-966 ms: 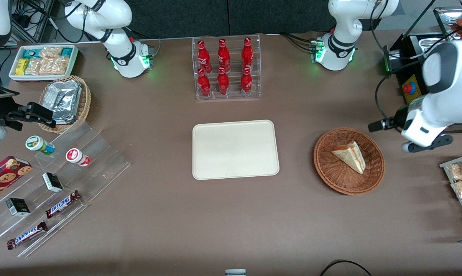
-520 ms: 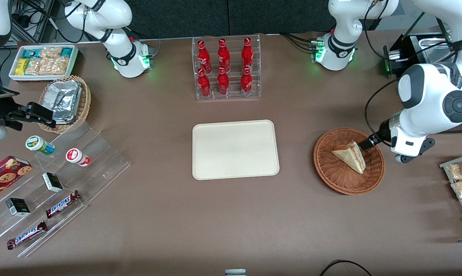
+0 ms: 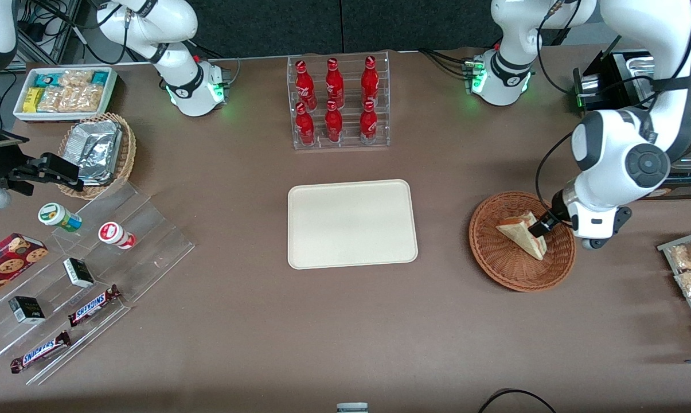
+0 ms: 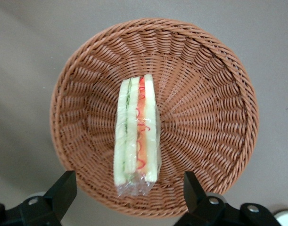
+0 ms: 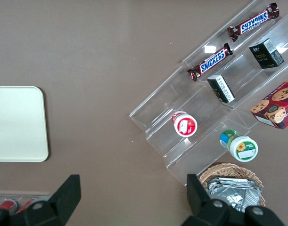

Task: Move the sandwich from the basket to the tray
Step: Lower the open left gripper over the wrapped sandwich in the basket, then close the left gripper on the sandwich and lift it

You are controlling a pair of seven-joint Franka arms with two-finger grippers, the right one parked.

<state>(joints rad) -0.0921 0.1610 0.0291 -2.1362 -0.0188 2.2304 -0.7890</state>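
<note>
The sandwich will be grabbed by my gripper next, across its thick cut edge (image 4: 136, 129), so that my gripper can move the sandwich onto the tray.
The sandwich (image 3: 519, 232), a pale bread wedge in clear wrap, lies in the round reddish-brown wicker basket (image 3: 497, 265) toward the working arm's end of the table. My gripper (image 3: 536, 230) hangs just above the sandwich's thick cut edge. In the left wrist view the red and green filling of the sandwich (image 4: 136, 132) runs along the cut edge, inside the basket (image 4: 207, 113). The gripper (image 4: 128, 190) is open, its black fingers (image 4: 63, 187) standing wide on either side of the wrapped end without touching it. The cream tray (image 3: 351, 223) lies bare at the table's middle.
A clear rack of red bottles (image 3: 338, 103) stands farther from the front camera than the tray. A wire rack of snack bags (image 3: 689, 272) sits beside the basket at the table's edge. Acrylic steps with snacks (image 3: 75, 275) and a foil-packet basket (image 3: 98, 152) lie toward the parked arm's end.
My gripper has come in from beside the basket's rim, moving nearer the front camera and lower, and now hangs over the sandwich. The sandwich has not moved.
</note>
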